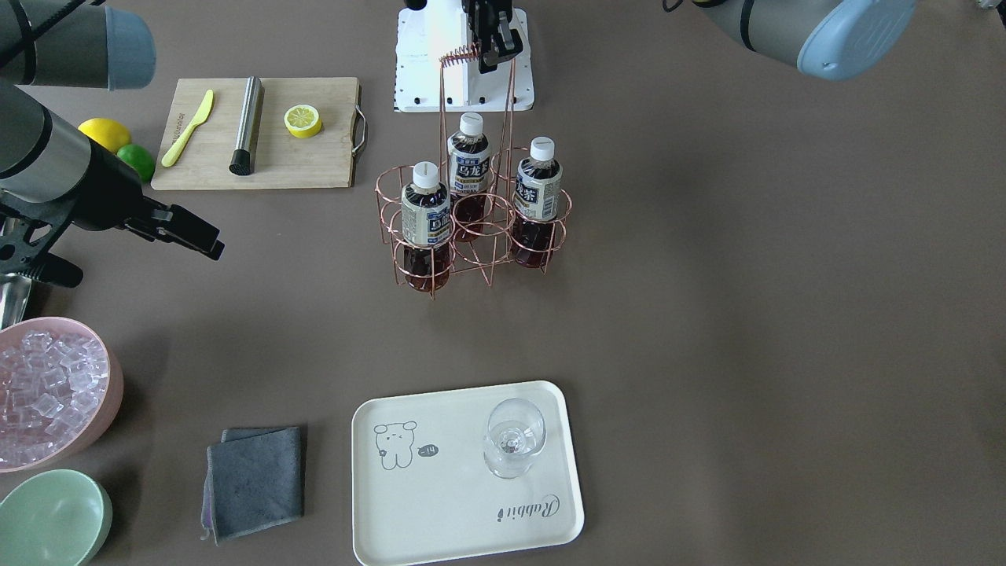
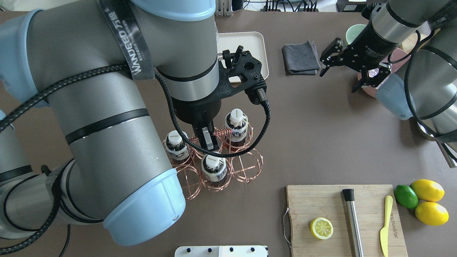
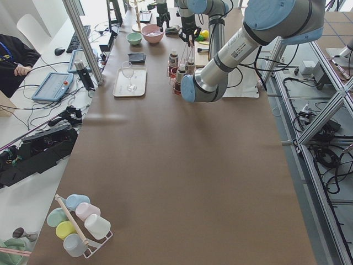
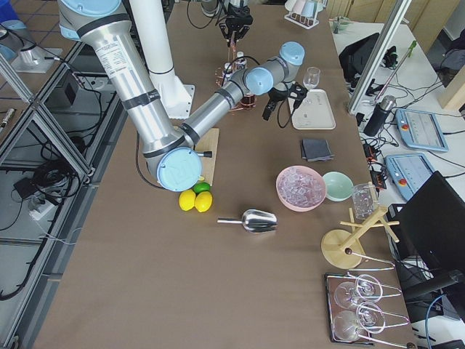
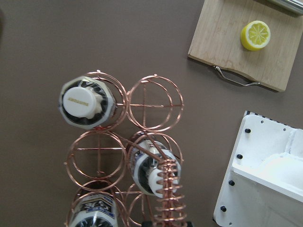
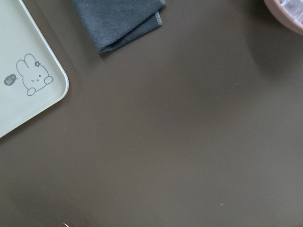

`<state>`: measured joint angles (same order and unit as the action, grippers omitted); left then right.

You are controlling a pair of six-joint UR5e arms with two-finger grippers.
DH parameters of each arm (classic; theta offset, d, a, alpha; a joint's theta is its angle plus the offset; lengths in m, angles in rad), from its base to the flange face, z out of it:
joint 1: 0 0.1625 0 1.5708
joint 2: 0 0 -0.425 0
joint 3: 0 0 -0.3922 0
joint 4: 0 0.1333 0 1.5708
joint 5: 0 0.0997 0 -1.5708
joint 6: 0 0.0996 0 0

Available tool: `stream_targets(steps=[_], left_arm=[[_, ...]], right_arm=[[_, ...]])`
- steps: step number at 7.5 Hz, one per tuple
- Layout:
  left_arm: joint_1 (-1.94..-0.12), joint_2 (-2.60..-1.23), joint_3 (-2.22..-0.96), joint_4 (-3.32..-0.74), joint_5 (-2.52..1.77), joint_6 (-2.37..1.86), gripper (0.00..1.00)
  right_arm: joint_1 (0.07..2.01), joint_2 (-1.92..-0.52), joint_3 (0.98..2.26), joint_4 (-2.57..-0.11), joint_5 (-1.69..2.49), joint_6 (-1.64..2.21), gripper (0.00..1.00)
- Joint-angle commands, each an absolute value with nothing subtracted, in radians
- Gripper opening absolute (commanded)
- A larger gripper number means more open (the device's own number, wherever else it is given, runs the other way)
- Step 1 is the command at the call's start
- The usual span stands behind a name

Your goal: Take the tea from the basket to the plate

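Observation:
I need to grab a bottle's white cap [image 1: 425, 174] with my right gripper next, so that I can carry the tea from the basket onto the plate [image 1: 440, 503].
The copper wire basket [image 1: 471, 236] stands mid-table with three tea bottles [image 1: 426, 206] [image 1: 469, 161] [image 1: 538, 182] upright in its rings. My left gripper [image 1: 491, 51] is directly above it, shut on the coiled top of the basket's loop handle [image 2: 221, 134]. The left wrist view looks down on the rings and a bottle cap [image 5: 85, 100]. The cream plate [image 1: 440, 503] lies at the operators' side with a clear glass [image 1: 513, 439] on it. My right gripper [image 2: 322, 66] hovers open and empty near the plate's corner [image 6: 28, 94], beside the grey cloth.
A wooden cutting board [image 1: 259, 134] holds a lemon half, a steel muddler and a yellow knife. Lemons and a lime [image 2: 421, 200] lie beside it. A pink bowl of ice [image 1: 47, 393], a green bowl [image 1: 51, 519] and a grey cloth [image 1: 255, 479] sit near the plate.

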<state>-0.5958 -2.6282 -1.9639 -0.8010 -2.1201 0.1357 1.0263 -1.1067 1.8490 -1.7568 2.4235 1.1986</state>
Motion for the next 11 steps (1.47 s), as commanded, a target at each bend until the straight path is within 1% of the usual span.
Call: stream_targets(steps=[1, 5, 6, 9, 11], left_arm=[[-0.591, -2.619, -1.96, -0.802, -2.12, 0.137, 0.0], [-0.591, -2.619, -1.953, -0.804, -2.12, 0.14, 0.0], [-0.591, -2.619, -1.953, -0.802, -2.12, 0.141, 0.0], [-0.591, -2.619, -1.951, -0.804, -2.118, 0.141, 0.0], [-0.591, -2.62, -1.945, -0.802, -2.118, 0.14, 0.0]], right_arm=[[0.974, -1.055, 1.842, -1.753, 2.434, 1.357, 1.0], [0.96, -1.052, 1.845, -1.752, 2.436, 1.399, 1.0], [0.948, -1.03, 1.85, -1.735, 2.445, 1.476, 1.0], [0.824, -0.976, 1.836, -1.594, 2.447, 1.783, 1.0], [0.711, -0.878, 1.784, -1.585, 2.447, 1.839, 1.0]])
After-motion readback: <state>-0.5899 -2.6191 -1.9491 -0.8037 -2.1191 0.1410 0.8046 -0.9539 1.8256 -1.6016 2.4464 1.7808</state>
